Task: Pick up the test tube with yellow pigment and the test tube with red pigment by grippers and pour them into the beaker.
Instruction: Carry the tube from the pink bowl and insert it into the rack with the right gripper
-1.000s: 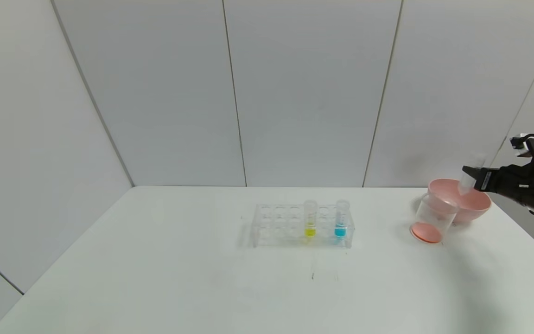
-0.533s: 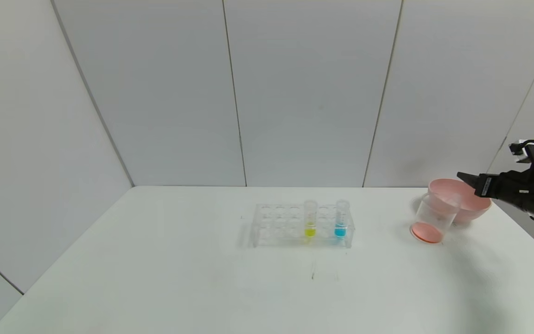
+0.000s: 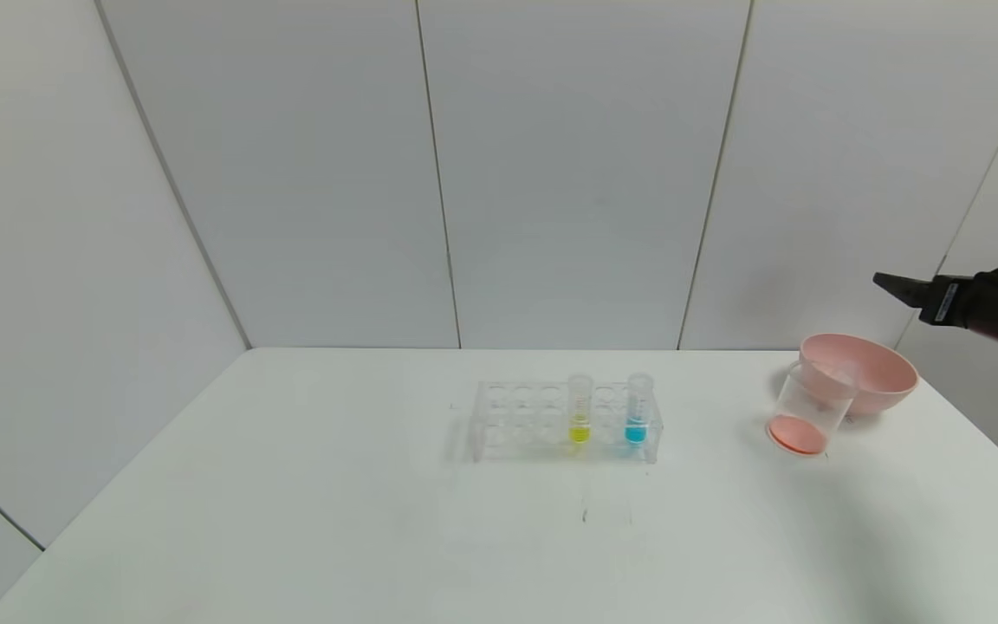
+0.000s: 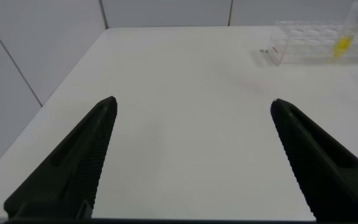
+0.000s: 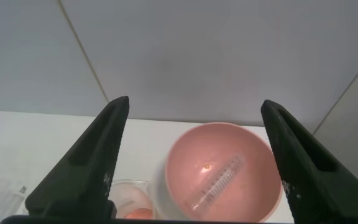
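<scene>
My right gripper takes hold of the yellow test tube by the upper part below its rim [image 3: 580,392] next, since the clear rack [image 3: 516,423] surrounds the tube's lower part.
The yellow test tube [image 3: 580,409] stands upright in the clear rack [image 3: 516,423]; it also shows in the left wrist view [image 4: 343,38]. No tube holding red liquid is in view. The beaker [image 3: 811,407] stands in front of the pink bowl and holds red-orange liquid at its bottom; part of it shows in the right wrist view [image 5: 131,200]. An empty clear tube [image 5: 221,182] lies inside the pink bowl. My right gripper [image 3: 889,283] [image 5: 195,102] is open and empty, high above the bowl. My left gripper [image 4: 192,101] is open and empty over the table's left part, outside the head view.
The pink bowl [image 3: 884,386] [image 5: 253,143] sits at the back right, close to the table's right edge. A tube of blue liquid [image 3: 637,409] stands in the rack to the right of the yellow one. Walls rise right behind the table.
My right gripper held an empty tube over the bowl, let it go into the bowl, then rose and drew back to the right. The rack and beaker have not moved.
</scene>
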Tool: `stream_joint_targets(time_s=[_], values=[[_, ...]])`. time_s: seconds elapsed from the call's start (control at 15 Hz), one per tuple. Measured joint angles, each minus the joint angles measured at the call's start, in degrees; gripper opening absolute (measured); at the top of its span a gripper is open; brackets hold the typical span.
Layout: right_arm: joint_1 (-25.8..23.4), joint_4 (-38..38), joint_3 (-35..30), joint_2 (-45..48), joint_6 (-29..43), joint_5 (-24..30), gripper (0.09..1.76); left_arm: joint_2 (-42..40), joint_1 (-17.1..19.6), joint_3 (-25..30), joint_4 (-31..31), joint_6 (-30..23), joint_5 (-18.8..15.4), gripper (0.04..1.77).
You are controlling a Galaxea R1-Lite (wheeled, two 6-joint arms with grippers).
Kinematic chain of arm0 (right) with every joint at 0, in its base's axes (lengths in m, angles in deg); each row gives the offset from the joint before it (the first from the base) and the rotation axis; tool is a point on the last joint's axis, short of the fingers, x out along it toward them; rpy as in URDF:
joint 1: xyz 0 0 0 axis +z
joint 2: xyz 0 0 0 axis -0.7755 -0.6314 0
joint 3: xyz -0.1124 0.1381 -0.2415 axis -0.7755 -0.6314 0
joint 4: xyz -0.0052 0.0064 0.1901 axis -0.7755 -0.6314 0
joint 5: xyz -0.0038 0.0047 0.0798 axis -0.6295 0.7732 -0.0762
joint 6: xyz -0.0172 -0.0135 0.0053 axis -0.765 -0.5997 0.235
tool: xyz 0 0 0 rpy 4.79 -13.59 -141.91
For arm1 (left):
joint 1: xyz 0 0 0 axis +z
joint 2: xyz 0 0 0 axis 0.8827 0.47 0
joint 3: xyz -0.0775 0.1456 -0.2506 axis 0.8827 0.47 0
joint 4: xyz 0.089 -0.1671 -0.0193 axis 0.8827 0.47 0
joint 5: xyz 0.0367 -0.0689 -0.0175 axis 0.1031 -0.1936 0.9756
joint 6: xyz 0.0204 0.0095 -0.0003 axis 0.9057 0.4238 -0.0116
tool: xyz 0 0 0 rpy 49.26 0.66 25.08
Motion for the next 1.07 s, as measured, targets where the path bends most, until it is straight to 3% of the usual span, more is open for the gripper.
stream_joint_targets(time_s=[0.33,0.47,0.6,0.8,1.07], values=[[9.26,-13.64,-1.79,13.24,3.96,-0.22,1.61,0.00,0.00,0.00,0.00,0.00,-0.02,1.76],[16.90,-16.32,-5.79,19.25,4.71,-1.02,1.63,0.00,0.00,0.00,0.00,0.00,0.00,1.76],[25.98,-16.70,-11.82,23.99,4.88,-5.64,1.65,0.00,0.00,0.00,0.00,0.02,0.00,1.76],[40.59,-10.79,-22.42,27.56,5.32,-18.42,1.67,0.00,0.00,0.00,0.00,0.00,0.00,1.76],[53.88,7.79,-36.73,26.55,6.00,-30.21,1.68,0.00,0.00,0.00,0.00,0.02,0.00,1.76]])
